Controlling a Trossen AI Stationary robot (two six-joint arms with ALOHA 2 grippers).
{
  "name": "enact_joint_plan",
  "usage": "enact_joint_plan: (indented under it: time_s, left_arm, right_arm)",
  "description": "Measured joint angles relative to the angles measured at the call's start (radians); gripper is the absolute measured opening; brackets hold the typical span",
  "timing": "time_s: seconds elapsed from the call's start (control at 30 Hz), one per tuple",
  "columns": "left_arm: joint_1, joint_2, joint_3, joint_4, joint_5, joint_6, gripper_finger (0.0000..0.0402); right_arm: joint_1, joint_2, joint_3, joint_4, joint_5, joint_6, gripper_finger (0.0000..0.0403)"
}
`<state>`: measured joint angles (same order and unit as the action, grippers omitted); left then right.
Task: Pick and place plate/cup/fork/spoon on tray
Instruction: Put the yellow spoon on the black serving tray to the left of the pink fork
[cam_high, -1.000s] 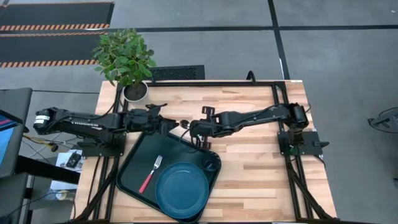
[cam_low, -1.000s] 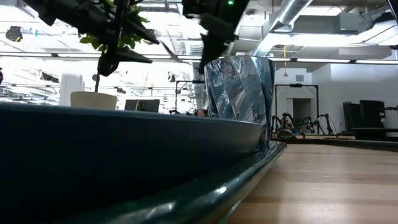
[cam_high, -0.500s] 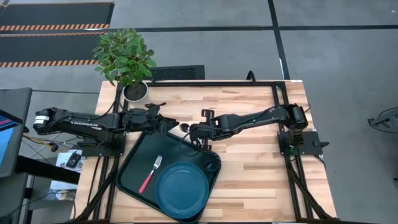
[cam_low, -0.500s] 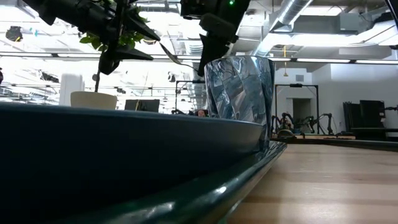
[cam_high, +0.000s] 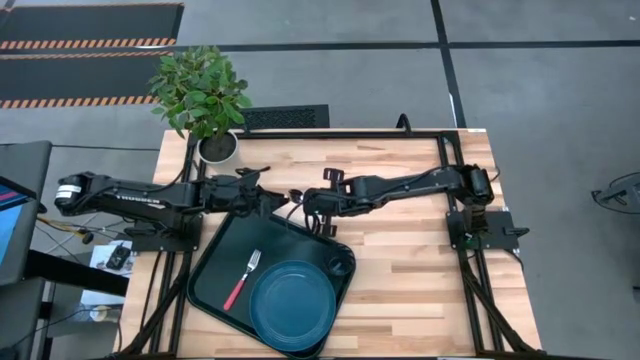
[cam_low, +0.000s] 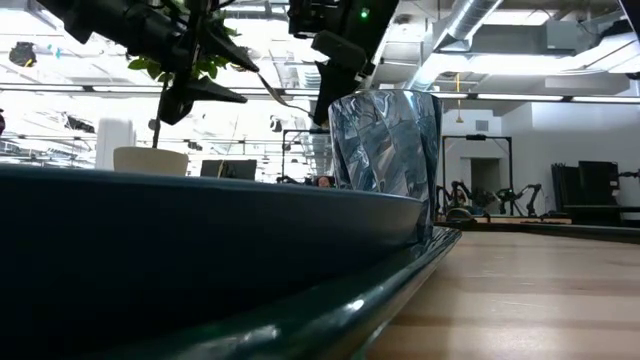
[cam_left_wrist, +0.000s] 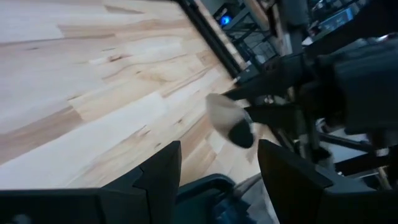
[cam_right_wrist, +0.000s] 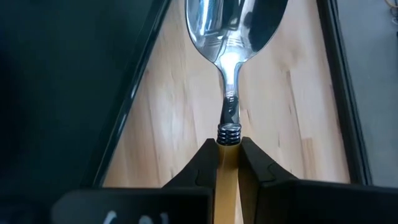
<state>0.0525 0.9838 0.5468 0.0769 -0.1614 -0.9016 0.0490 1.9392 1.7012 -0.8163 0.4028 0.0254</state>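
My right gripper's fingers are covering the spoon's orange handle, so my left gripper needs to grab the spoon by its silver bowl (cam_left_wrist: 229, 118) next.
My right gripper (cam_high: 306, 203) is shut on the orange-handled spoon (cam_right_wrist: 231, 74), above the tray's far edge. The spoon's silver bowl (cam_high: 296, 194) points toward my left gripper (cam_high: 276, 201). My left gripper (cam_left_wrist: 219, 149) is open, and the bowl (cam_left_wrist: 229, 118) hangs just ahead of its fingers without touching them. The dark-green tray (cam_high: 215, 270) lies at the table's near left. On it rest the dark-blue plate (cam_high: 295, 305), the cup (cam_high: 341, 266) at its right edge, and the pink-red-handled fork (cam_high: 242, 278). My right gripper pinches the spoon's orange handle (cam_right_wrist: 226, 163) between its two fingers, close to where the handle joins the metal neck. The fingers come steeply down from the table's right and lie across the handle. The spoon sticks out ahead of them, bowl forward, lifted clear.
A white pot with a green plant (cam_high: 215, 145) stands at the table's far left corner. In the low view the plate's rim (cam_low: 200, 230) and the cup (cam_low: 385, 150) fill the foreground. Bare wood (cam_high: 420, 280) lies to the tray's right.
My right gripper has edged toward the table's left, closer to my left gripper. The spoon stays lifted and held by its handle.
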Motion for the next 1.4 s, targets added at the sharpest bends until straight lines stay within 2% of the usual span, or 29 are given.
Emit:
enact_joint_plan:
  time_s: [0.23,0.8,0.9,1.23,1.4]
  left_arm:
    - [0.0,0.031,0.0,0.059,-0.006,-0.007,0.0199]
    - [0.003,0.031,0.0,0.061,-0.037,-0.027,0.0196]
    - [0.003,0.031,0.0,0.051,-0.033,-0.026,0.018]
    - [0.003,0.031,0.0,0.041,-0.026,0.003,0.0085]
    - [0.003,0.031,0.0,0.041,-0.027,0.009,0.0054]
  right_arm:
    - [0.0,0.0,-0.001,0.02,-0.015,-0.005,0.0041]
    - [-0.002,0.017,-0.003,0.05,-0.018,-0.009,0.0041]
    - [-0.005,0.032,-0.005,0.036,-0.017,-0.009,0.0041]
    - [-0.006,0.029,-0.003,0.047,-0.014,-0.022,0.0041]
    - [-0.006,0.029,-0.003,0.046,-0.012,-0.026,0.0041]
